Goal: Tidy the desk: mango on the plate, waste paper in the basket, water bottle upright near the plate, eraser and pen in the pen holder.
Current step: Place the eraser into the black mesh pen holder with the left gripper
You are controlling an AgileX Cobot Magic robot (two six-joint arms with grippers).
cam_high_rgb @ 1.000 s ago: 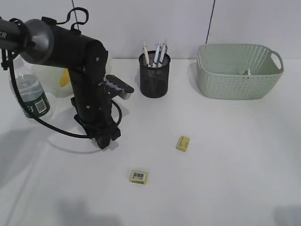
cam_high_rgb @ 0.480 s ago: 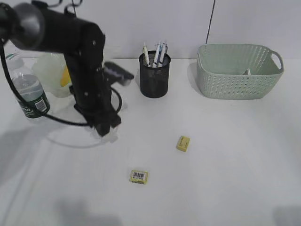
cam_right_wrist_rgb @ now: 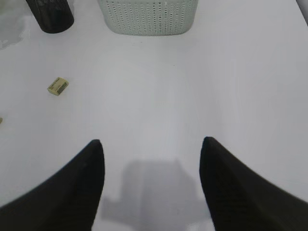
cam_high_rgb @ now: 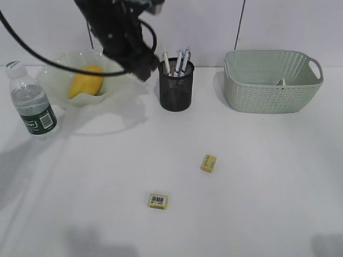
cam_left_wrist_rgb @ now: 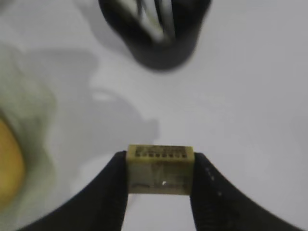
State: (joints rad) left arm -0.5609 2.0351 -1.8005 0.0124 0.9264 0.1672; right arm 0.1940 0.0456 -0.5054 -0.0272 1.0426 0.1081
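The yellow eraser is outside the pen holder's rim and would fall short if my left gripper opened now, so it moves toward the holder first, before the release.
My left gripper is shut on a yellow eraser with a barcode label, held in the air just short of the black mesh pen holder. In the exterior view the left gripper hangs between the plate and the pen holder, which holds several pens. The mango lies on the plate. The water bottle stands upright left of the plate. Two more erasers lie on the desk. My right gripper is open and empty above bare desk.
The green basket stands at the back right with a scrap of white paper showing inside. The right wrist view shows the basket, the pen holder and one eraser far ahead.
My left arm has lifted off the desk and swung back and up towards the pen holder, uncovering the plate and mango. The two erasers on the desk have not moved.
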